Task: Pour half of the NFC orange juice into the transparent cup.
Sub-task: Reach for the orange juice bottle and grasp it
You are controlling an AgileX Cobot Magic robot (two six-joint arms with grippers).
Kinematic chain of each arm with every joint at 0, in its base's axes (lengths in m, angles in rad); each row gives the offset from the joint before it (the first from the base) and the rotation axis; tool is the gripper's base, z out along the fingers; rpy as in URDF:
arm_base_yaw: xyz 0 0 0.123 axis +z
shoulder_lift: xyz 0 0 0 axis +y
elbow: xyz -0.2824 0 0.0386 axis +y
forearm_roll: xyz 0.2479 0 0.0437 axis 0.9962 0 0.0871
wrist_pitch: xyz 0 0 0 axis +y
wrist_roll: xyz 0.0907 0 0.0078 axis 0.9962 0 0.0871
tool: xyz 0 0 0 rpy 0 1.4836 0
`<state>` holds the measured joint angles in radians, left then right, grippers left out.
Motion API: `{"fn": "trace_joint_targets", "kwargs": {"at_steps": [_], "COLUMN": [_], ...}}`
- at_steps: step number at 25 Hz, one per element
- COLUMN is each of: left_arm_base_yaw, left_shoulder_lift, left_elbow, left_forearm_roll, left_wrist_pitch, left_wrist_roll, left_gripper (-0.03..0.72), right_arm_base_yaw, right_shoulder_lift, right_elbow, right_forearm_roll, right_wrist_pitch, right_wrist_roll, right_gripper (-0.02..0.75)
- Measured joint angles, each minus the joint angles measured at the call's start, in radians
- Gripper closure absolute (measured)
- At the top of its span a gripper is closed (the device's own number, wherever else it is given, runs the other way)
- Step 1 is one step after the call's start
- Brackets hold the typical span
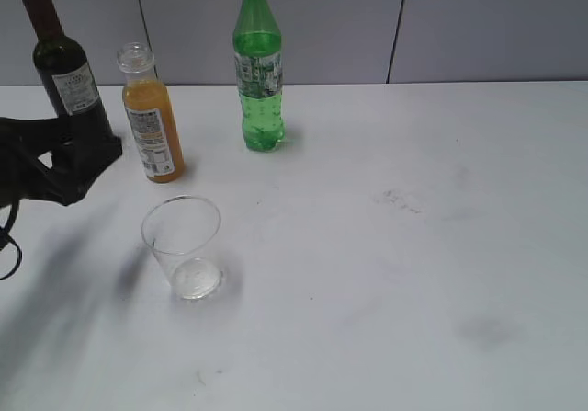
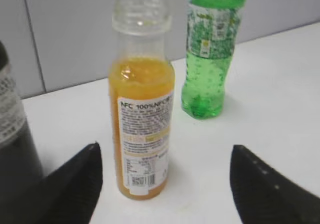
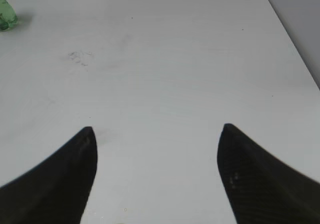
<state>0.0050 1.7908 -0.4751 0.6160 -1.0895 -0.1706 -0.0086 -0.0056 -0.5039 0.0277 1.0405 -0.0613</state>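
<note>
The bottle stands uncapped with juice up to its shoulder [image 1: 143, 87]. I should next use my left gripper to grab the NFC orange juice by its straight labelled body [image 1: 153, 142], and then pour.
The NFC orange juice [image 1: 152, 121] stands upright and uncapped at the back left of the white table; it also shows in the left wrist view [image 2: 142, 119], just ahead of the jaws. The transparent cup [image 1: 184, 245] stands empty in front of it. My left gripper [image 1: 78, 158] is open and empty, left of the juice bottle and apart from it; in the left wrist view [image 2: 165, 156] the bottle sits between and beyond the fingertips. My right gripper [image 3: 157, 134] is open and empty over bare table; it is out of the exterior view.
A dark wine bottle [image 1: 62, 66] stands behind the left gripper. A tall green bottle [image 1: 259, 66] with a yellow cap stands at the back, right of the juice; it also shows in the left wrist view [image 2: 210, 53]. A grey wall [image 1: 459, 25] backs the table.
</note>
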Motion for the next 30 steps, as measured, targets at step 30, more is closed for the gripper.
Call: {"fn": "trace_joint_targets", "kwargs": {"at_steps": [30], "left_arm_base_yaw": [-0.107], "left_shoulder_lift": [0.509], "left_elbow": [-0.535], "left_forearm_roll": [0.032], "left_wrist_pitch": [0.005], "left_wrist_roll": [-0.025], "left_gripper": [0.015], "right_arm_base_yaw": [0.000], "right_shoulder_lift": [0.000], "right_elbow": [0.000], "right_forearm_roll": [0.000], "right_wrist_pitch": [0.000], "right_wrist_roll": [0.000], "right_gripper": [0.165]}}
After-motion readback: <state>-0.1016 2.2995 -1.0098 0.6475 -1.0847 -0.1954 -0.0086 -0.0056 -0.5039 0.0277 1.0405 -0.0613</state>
